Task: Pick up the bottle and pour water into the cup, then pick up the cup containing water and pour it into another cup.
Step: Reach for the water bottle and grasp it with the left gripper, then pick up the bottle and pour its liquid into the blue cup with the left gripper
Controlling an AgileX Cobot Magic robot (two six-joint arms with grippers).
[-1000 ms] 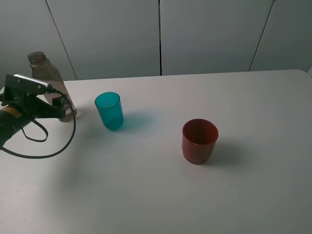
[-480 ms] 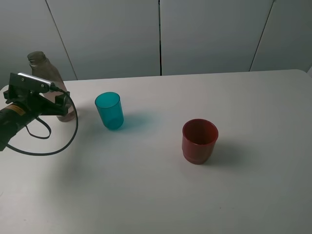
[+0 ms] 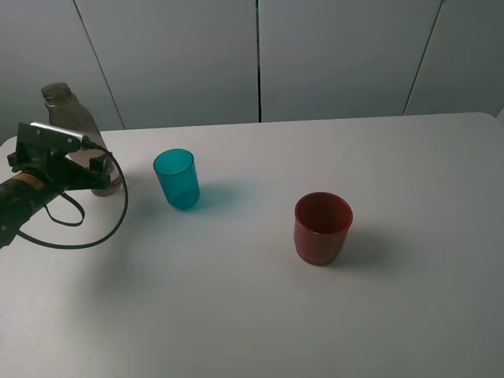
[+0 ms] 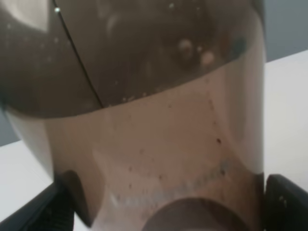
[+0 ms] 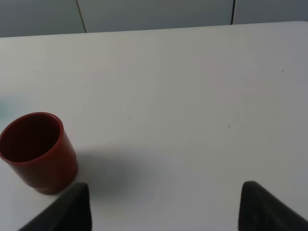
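The left gripper should grab the bottle by its lower body next, so that it can pour water into the teal cup.
The smoky grey-brown bottle stands upright at the table's far left. My left gripper is open with its jaws on either side of the bottle's lower body; in the left wrist view the bottle fills the frame between the two fingertips, with the table showing through its lower part. The teal cup stands upright to the right of the bottle, apart from it. The red-brown cup stands right of centre and also shows in the right wrist view. My right gripper is open, empty and away from both cups.
The white table carries only these three things. A black cable loops from the left arm over the table. Grey wall panels stand behind the far edge. The right arm is out of the exterior view.
My left gripper has barely moved, staying around the bottle's lower body. The bottle and both cups have stayed where they were.
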